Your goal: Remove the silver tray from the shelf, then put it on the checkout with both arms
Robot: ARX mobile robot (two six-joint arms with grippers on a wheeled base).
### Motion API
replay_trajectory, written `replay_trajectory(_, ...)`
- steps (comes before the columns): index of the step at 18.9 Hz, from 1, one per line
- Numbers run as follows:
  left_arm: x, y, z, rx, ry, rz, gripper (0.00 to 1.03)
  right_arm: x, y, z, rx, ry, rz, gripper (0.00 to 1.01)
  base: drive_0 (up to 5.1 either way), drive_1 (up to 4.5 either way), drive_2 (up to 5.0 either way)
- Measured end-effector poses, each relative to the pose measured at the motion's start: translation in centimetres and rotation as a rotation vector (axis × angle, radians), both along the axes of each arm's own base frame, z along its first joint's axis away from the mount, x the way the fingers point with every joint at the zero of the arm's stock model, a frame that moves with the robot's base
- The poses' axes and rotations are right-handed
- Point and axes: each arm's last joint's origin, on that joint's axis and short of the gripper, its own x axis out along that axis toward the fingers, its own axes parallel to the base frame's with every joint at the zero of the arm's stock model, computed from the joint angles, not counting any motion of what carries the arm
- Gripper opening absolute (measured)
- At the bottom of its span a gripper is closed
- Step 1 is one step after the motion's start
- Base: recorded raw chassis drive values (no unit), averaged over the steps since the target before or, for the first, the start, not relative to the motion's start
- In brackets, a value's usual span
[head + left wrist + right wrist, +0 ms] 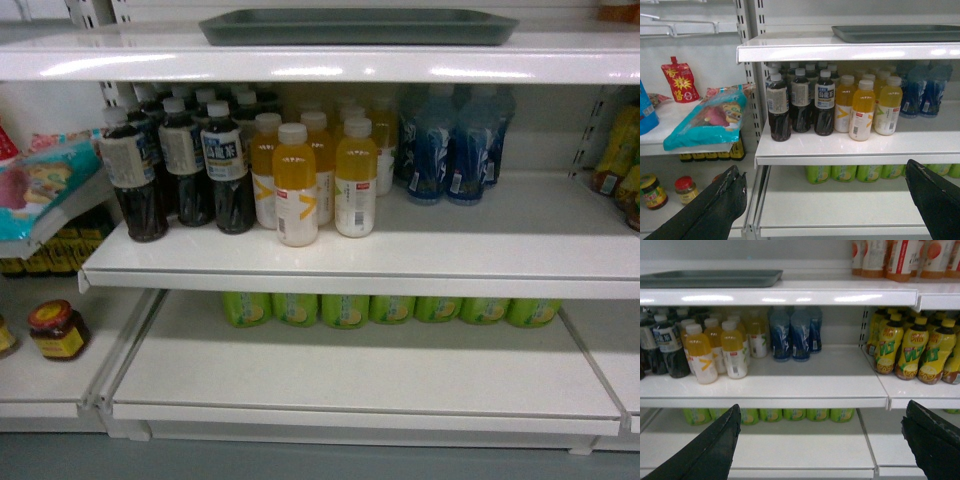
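Observation:
My right gripper grabs the silver tray by its short-side rim [508, 29] next, to take the tray off the shelf and to the checkout.
The silver tray [358, 26] lies flat on the top shelf [320, 62], seen from its front rim. The left wrist view has the silver tray [897, 33] at the upper right on the shelf [840, 52]. In the right wrist view the silver tray [710, 278] is at the upper left on the shelf [780, 296]. My left gripper [825, 192] is open, well below the tray and in front of the lower shelves, with nothing between its fingers. My right gripper [822, 432] is open too, low and empty. Neither gripper shows in the head view. The checkout is out of view.
Dark bottles [180, 165], orange bottles [315, 175] and blue bottles [450, 145] stand on the middle shelf. Green bottles [390, 308] line the back of the bottom shelf. Jars [58, 330] and snack bags [45, 185] fill the left bay; yellow bottles [912, 347] fill the right bay.

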Motion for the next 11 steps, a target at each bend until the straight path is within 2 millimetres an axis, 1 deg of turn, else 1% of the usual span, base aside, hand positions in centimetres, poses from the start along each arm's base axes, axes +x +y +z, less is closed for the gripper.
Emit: replay_trajectory(11, 0.0, 0.0, 0.02, 0.0, -0.002, -0.001, 0.98, 0.0, 0.0, 0.0, 0.001, 0.0, 0.0, 0.98, 0.0, 0.0, 0.0)
